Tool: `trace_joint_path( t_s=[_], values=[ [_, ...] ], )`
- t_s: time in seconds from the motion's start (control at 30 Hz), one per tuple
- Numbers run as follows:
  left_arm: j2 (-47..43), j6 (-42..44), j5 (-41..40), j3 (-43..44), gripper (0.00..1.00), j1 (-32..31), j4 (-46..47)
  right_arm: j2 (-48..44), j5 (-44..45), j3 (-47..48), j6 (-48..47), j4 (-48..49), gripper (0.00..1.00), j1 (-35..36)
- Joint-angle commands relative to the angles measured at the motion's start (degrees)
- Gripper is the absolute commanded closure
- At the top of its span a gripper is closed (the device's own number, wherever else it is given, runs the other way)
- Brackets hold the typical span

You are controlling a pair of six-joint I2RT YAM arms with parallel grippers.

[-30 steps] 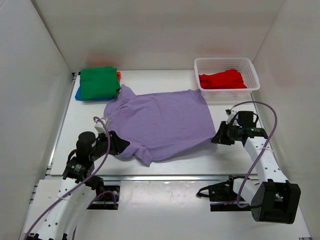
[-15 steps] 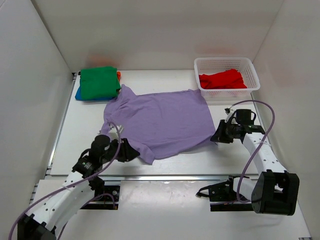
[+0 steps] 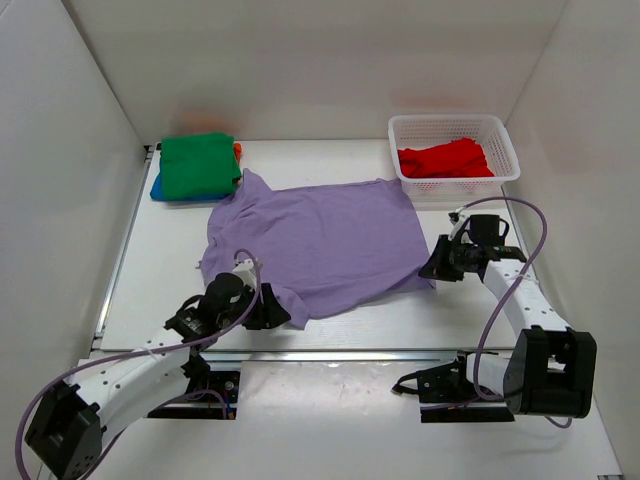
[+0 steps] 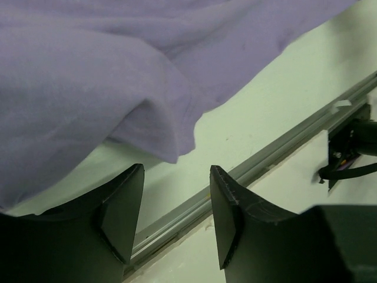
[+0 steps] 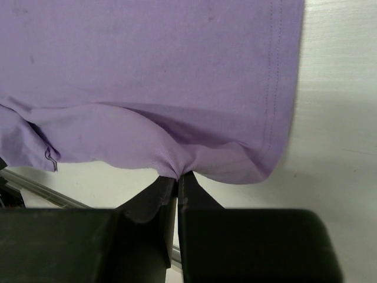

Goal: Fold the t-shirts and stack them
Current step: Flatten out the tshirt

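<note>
The robot's left gripper next needs to grab the lavender t-shirt by its near folded tip, opposite the right gripper's hem corner, to lift the t-shirt and spread it for folding.
The lavender t-shirt (image 3: pixel 320 240) lies spread flat in the middle of the table. My right gripper (image 3: pixel 432 270) is shut on its near right hem corner (image 5: pixel 177 168), the cloth pinched between the fingertips. My left gripper (image 3: pixel 275 316) is open and empty at the shirt's near left corner; in the left wrist view the folded hem tip (image 4: pixel 168 150) hangs just beyond the fingers (image 4: pixel 232 206), not between them. A folded green shirt (image 3: pixel 200 165) lies on a blue one (image 3: pixel 157 187) with orange (image 3: pixel 238 150) peeking out at the back left. The red shirt (image 3: pixel 445 160) lies in the basket.
A white mesh basket (image 3: pixel 505 150) stands at the back right. A metal rail (image 3: pixel 350 353) runs along the table's near edge, close under my left gripper. White walls close in the left, right and back sides.
My left arm has swung right and nearer along the shirt's near left edge, to its near corner. My right gripper has stayed gripped on the hem, shifting only slightly.
</note>
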Motion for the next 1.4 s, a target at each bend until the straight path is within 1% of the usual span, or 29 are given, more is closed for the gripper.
trace_joint_path(
  t_s=[0.0,0.07,0.13,0.37,0.47,0.53,0.63,0.67,0.77,0.8,0.87,0.93,1.03,1.13,1.17,1.33,1.37],
  values=[
    [2.0,-1.7,-2.6,-0.4,0.4,-2.0,2.9,0.7,-0.7,2.4,0.0,2.7,1.0,0.2],
    [3.5,-1.7,-1.9,-0.2,0.41,-2.6,4.0,1.2,-0.2,2.4,0.2,3.0,1.0,0.3],
    [5.6,-2.6,-3.0,0.0,0.4,-3.1,5.1,1.6,-0.4,2.6,0.4,3.3,1.0,0.5],
    [10.8,-4.0,-4.7,2.0,0.41,-5.3,8.2,2.3,-0.4,2.3,0.6,4.0,1.0,1.1],
    [14.3,-4.5,-6.2,4.0,0.45,-6.5,8.4,2.3,-0.7,1.7,0.5,3.7,1.0,0.7],
    [15.9,-5.0,-9.0,5.3,0.49,-7.3,8.3,2.6,-0.7,2.3,0.4,3.7,1.0,0.7],
    [15.5,-5.8,-11.7,5.2,0.6,-7.8,8.6,2.0,-0.5,1.6,0.6,4.1,1.0,1.1],
    [15.3,-6.9,-12.7,4.9,0.62,-8.1,8.8,1.8,-0.7,1.8,1.0,4.2,1.0,1.1],
    [13.2,-6.9,-14.3,4.5,0.86,-7.7,7.9,1.6,-0.1,1.7,0.6,4.3,1.0,1.2],
    [12.0,-6.9,-14.3,4.7,1.0,-7.4,7.1,1.5,-0.7,1.7,0.6,4.2,1.0,1.4],
    [10.9,-6.5,-14.1,5.7,1.0,-6.7,4.7,1.5,-0.7,1.5,0.6,3.9,1.0,1.0],
    [8.5,-5.1,-13.0,8.5,1.0,-5.3,2.4,1.2,-0.8,2.4,-0.2,3.0,1.0,0.5],
    [5.0,-2.3,-12.2,13.5,1.0,-3.8,-4.3,-0.2,-1.2,3.9,-0.5,1.3,1.0,-0.1],
    [1.7,-0.7,-9.6,19.3,1.0,-0.3,-8.7,-2.8,-2.1,6.6,-1.5,0.2,0.99,-1.0],
    [0.3,0.0,-8.5,21.9,1.0,1.2,-10.1,-4.1,-2.8,7.4,-1.6,-0.3,1.0,-1.3],
    [-1.3,3.6,-4.8,32.3,1.0,7.5,-17.4,-10.6,-4.7,11.4,-0.7,0.2,1.0,-2.2],
    [-1.9,4.1,-4.3,34.7,1.0,8.8,-17.5,-12.7,-5.0,11.7,0.8,0.8,1.0,-2.4]
  ],
)
